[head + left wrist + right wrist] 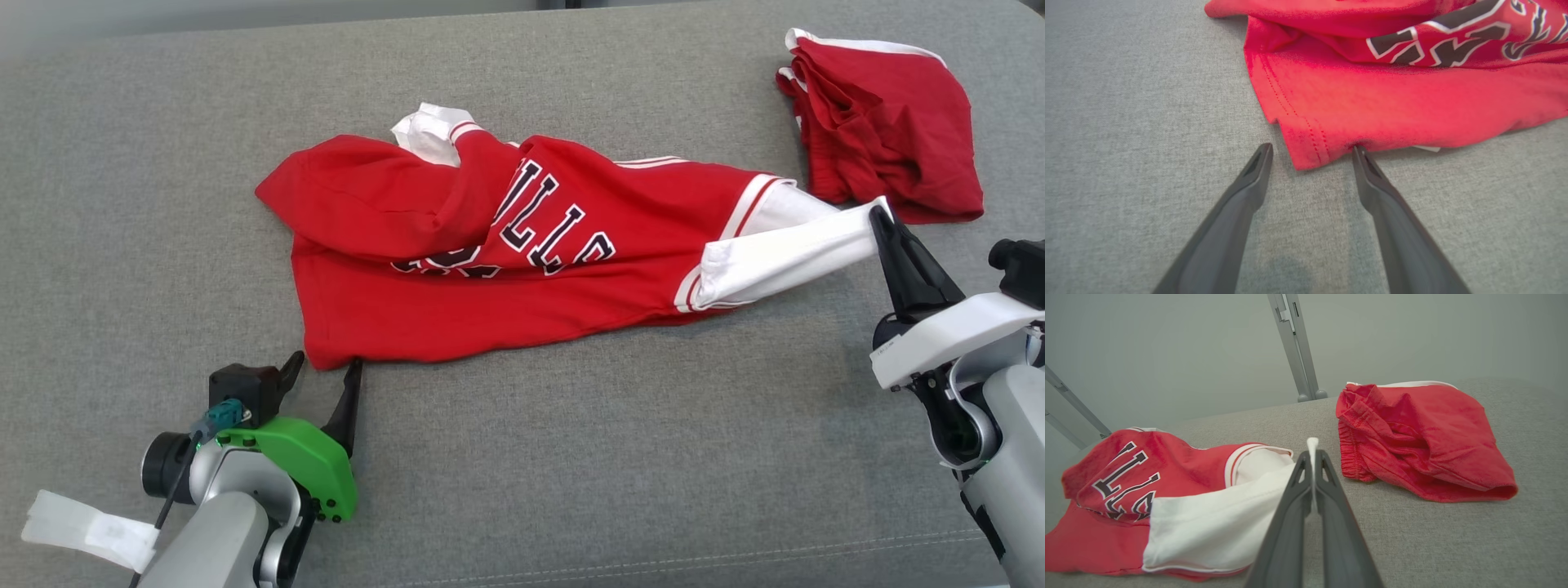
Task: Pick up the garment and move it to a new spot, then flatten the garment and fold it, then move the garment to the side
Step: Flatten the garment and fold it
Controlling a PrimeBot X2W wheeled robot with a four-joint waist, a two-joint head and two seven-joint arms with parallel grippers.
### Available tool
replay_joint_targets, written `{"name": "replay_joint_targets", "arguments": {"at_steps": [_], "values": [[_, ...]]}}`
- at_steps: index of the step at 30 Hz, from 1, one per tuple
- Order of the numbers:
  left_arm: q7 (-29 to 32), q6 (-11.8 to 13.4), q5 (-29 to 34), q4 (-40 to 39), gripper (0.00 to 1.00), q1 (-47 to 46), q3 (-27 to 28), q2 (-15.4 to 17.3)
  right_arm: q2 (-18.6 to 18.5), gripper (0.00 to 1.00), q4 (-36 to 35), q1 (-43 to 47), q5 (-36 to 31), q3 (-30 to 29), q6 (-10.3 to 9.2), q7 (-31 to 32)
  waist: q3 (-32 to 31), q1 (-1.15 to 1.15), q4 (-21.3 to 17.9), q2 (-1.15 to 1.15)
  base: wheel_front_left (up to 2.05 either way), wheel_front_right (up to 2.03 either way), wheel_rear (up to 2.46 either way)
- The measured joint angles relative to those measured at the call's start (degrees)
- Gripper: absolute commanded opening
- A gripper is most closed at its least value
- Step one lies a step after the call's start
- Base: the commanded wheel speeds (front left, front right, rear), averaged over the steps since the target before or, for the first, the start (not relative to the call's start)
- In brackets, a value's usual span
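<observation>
The left gripper takes the red shirt by its stitched hem corner (323,354) next, opposite the white sleeve (784,256), to flatten the shirt for folding.
The garment (506,269) is a red shirt with dark lettering and white sleeves, lying crumpled on the grey cushion. My right gripper (880,214) is shut on the cuff of its white sleeve (1216,522), which is stretched toward the right; a bit of white cloth pokes up between the closed fingers (1312,443). My left gripper (326,367) stands open at the garment's near-left hem corner (1306,151). One finger (1255,171) rests just left of the corner, and the tip of the other touches the hem edge (1361,153).
A second red piece of clothing (886,122) with white trim lies bunched at the far right, close beyond my right gripper (1312,457). Metal struts (1296,347) rise behind the grey cushion (571,474), which stretches bare in front and to the left.
</observation>
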Motion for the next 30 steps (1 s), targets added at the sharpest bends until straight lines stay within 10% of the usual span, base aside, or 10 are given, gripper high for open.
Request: {"name": "replay_joint_targets", "arguments": {"at_steps": [4,8,20,30], "values": [[0.08,-0.41,0.0,1.89,1.0,-0.27,-0.68,-0.34,0.04,0.0,0.22,-0.02,0.0,0.02,0.01,-0.22,-0.12,0.0,-0.4,0.0,0.0,0.0,0.0],[-1.11,-2.2,0.0,1.93,0.0,-0.93,-1.52,-1.61,0.25,0.0,0.22,-0.04,0.0,0.0,0.01,-0.33,-0.19,0.0,-0.54,0.0,0.0,0.0,0.0],[-6.62,-4.78,-1.53,-2.9,0.0,-3.36,3.47,-3.08,1.48,0.0,-3.09,-1.6,0.65,-2.99,0.51,-0.83,-1.25,0.0,-0.06,0.0,0.0,0.0,0.0],[-7.35,-5.71,-3.75,-17.31,0.0,-7.33,14.4,-1.02,0.92,0.0,-18.81,-5.71,-2.93,-11.66,0.52,-1.25,-3.44,0.0,0.82,0.0,0.0,0.0,0.0]]}}
